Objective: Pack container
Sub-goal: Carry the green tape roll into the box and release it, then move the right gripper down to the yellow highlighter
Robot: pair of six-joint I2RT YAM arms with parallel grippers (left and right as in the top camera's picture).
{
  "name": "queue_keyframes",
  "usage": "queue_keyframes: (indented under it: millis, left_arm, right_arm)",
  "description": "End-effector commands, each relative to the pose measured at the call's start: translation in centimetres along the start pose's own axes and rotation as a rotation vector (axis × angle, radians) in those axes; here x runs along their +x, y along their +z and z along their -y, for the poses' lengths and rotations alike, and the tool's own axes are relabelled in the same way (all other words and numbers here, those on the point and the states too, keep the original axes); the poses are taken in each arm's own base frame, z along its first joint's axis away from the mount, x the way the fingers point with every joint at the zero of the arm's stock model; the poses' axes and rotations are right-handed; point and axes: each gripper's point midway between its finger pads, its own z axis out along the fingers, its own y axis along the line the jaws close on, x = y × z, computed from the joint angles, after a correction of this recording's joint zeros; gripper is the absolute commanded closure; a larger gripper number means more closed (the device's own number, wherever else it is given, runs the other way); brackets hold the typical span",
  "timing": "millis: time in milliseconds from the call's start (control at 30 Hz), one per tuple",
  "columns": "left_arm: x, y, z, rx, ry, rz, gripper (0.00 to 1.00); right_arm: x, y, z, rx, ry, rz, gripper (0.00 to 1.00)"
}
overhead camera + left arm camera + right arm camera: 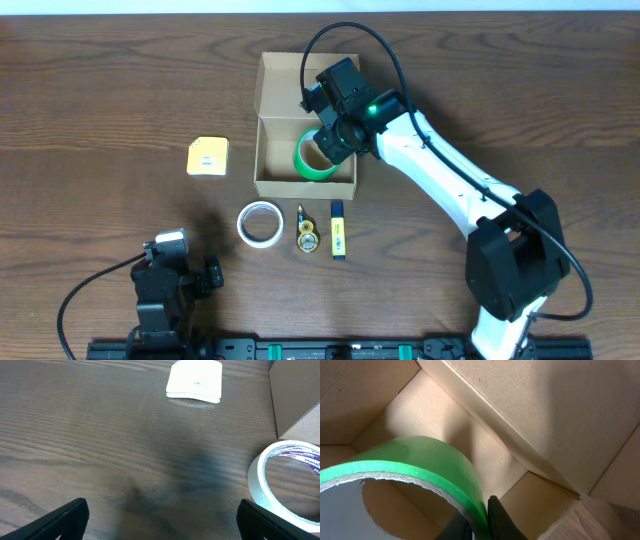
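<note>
The green tape roll's lower edge [317, 177] is inside the container's front side, over the container's bottom, so it is time for my right gripper to release the roll.
The container, a tan cardboard box [270, 130] with its flap lid open at the back, stands at the table's middle. My right gripper [333, 143] is inside it, shut on a green tape roll [312, 158]. In the right wrist view the fingers [482, 522] pinch the green tape roll's wall [420, 457] above the box floor [435, 415]. My left gripper [185, 265] is open and empty over bare table at the front left; its fingers [160, 520] are spread wide.
A white tape roll [260, 222] [287, 480], a small yellow-black item [308, 232] and a blue-yellow marker [339, 229] lie in front of the box. A yellow square pad [207, 157] [195, 380] lies left of it.
</note>
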Motion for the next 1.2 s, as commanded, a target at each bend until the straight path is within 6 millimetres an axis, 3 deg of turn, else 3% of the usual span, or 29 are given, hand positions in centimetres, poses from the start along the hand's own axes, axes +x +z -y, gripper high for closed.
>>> queue_keyframes:
  millis: [0,333,433,567,667,733,933,1033,1100,1167]
  left_arm:
    - [0.9,0.2,0.0,-0.001,-0.001,-0.029,0.05]
    - [0.9,0.2,0.0,-0.001,-0.001,-0.029,0.05]
    - [0.9,0.2,0.0,-0.001,-0.001,-0.029,0.05]
    - [0.9,0.2,0.0,-0.001,-0.001,-0.029,0.05]
    - [0.9,0.2,0.0,-0.001,-0.001,-0.029,0.05]
    - [0.9,0.2,0.0,-0.001,-0.001,-0.029,0.05]
    - [0.9,0.2,0.0,-0.001,-0.001,-0.029,0.05]
    - [0.9,0.2,0.0,-0.001,-0.001,-0.029,0.05]
    - [0.9,0.2,0.0,-0.001,-0.001,-0.029,0.05]
    - [0.9,0.2,0.0,-0.001,-0.001,-0.029,0.05]
  right_arm:
    - [-1.1,-0.3,0.0,0.013,-0.016,0.024,0.92]
    - [-1.3,-0.3,0.0,0.014,-0.016,0.032,0.74]
    - [-2.7,-0.7,0.1,0.020,-0.017,0.092,0.74]
    - [-4.8,-3.1,0.3,0.027,0.003,0.172,0.71]
    - [-4.7,-6.0,0.2,0.026,0.043,0.189,0.60]
    - [-3.0,-8.5,-0.1,0.019,0.100,0.151,0.51]
    - [3.0,-14.3,-0.5,0.038,0.285,0.042,0.46]
    - [6.6,-14.4,-0.7,0.056,0.350,-0.013,0.44]
    - [10.0,-13.6,-1.5,0.057,0.433,-0.060,0.43]
    - [12.0,-12.9,-2.2,0.056,0.499,-0.083,0.42]
